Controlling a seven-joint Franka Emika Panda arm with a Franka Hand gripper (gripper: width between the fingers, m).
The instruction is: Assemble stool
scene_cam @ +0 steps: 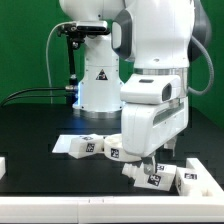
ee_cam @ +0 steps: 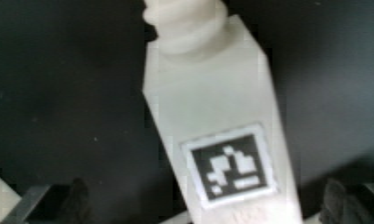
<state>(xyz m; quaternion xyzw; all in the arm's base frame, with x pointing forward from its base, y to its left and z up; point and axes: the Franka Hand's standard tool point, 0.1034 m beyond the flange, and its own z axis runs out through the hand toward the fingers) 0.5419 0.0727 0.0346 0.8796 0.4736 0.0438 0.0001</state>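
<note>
The leg's narrow screw end should stay free to join the seat, so my gripper will next grab the white stool leg by its wide tagged body (scene_cam: 155, 178) (ee_cam: 226, 160).
Several short white stool legs with square tags lie on the black table in the exterior view: one (scene_cam: 78, 146) toward the left and two (scene_cam: 150, 179) (scene_cam: 190, 178) at the front right. My gripper (scene_cam: 152, 163) hangs low over the front right pair. In the wrist view one leg (ee_cam: 210, 110) lies lengthwise between my fingers (ee_cam: 52, 202), tag up, its narrow screw end (ee_cam: 184, 22) pointing away. The gripper (ee_cam: 205, 206) is open, its jaws standing apart on either side of the leg without touching it. The round seat is beside the left leg.
The robot's white base (scene_cam: 98, 85) stands at the back of the table with black cables (scene_cam: 35, 93) running to the exterior view's left. A white piece (scene_cam: 3, 165) shows at the left edge. The table's front edge (scene_cam: 60, 203) is close.
</note>
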